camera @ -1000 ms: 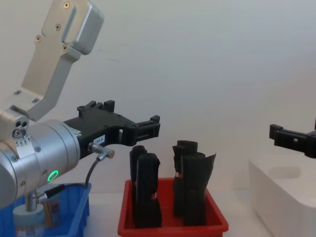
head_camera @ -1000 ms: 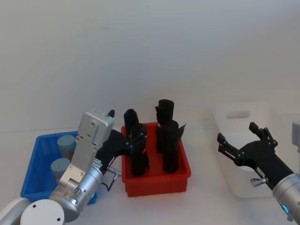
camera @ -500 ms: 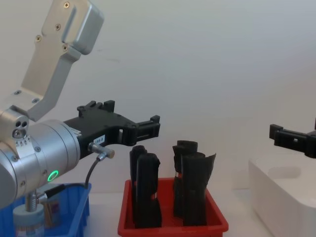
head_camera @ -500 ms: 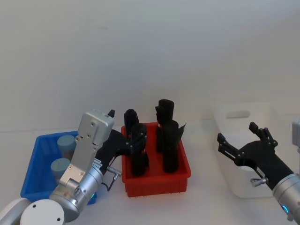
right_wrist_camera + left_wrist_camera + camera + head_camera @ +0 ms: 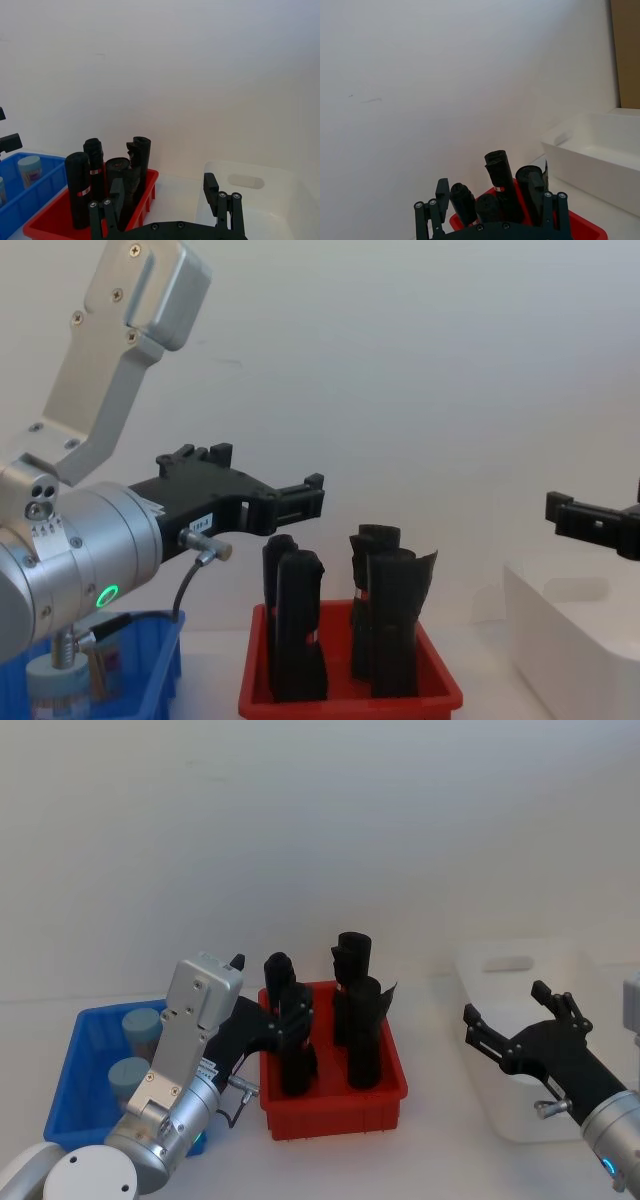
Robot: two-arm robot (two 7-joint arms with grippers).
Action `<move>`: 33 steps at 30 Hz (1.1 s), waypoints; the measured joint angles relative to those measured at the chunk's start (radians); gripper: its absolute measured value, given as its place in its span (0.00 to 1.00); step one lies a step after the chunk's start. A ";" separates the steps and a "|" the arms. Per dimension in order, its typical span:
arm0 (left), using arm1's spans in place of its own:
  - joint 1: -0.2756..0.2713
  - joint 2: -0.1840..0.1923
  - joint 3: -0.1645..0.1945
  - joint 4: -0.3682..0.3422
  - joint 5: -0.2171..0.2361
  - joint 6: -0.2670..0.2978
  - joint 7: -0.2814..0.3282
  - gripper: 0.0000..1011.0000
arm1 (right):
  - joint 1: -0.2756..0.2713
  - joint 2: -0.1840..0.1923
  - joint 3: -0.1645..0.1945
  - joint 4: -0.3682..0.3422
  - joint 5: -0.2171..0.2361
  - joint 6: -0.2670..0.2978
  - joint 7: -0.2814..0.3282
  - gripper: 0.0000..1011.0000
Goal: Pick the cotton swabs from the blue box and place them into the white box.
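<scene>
The white box is over on my right gripper's side, so the body of the nearer jar needs to stay free for a handover. My left gripper should grab the nearer jar by its pale lid (image 5: 57,678) next.
Two cotton swabs jars with pale lids (image 5: 142,1025) (image 5: 130,1075) stand in the blue box (image 5: 70,1095) at the table's left. Both jars (image 5: 58,690) show inside the blue box (image 5: 160,670) in the chest view. The white box (image 5: 520,975) stands at the right. My left gripper (image 5: 265,1010) hovers open between the blue box and the red bin, above the table and holding nothing. Its fingers (image 5: 440,192) are spread wide in the left wrist view. My right gripper (image 5: 515,1020) hangs open in front of the white box (image 5: 250,180), also empty.
A red bin (image 5: 335,1095) in the middle holds several tall black rolled packs (image 5: 362,1030), which rise close to the left gripper's height. The white table runs back to a plain white wall.
</scene>
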 joint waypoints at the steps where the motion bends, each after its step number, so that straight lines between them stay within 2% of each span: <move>1: 0.000 0.000 0.000 0.000 0.000 0.000 0.000 0.99 | 0.000 0.000 0.000 0.000 0.000 0.000 0.000 0.99; 33: 0.000 0.000 0.000 0.000 0.000 0.000 0.000 0.99 | 0.000 0.000 0.000 0.000 0.000 0.000 0.000 0.99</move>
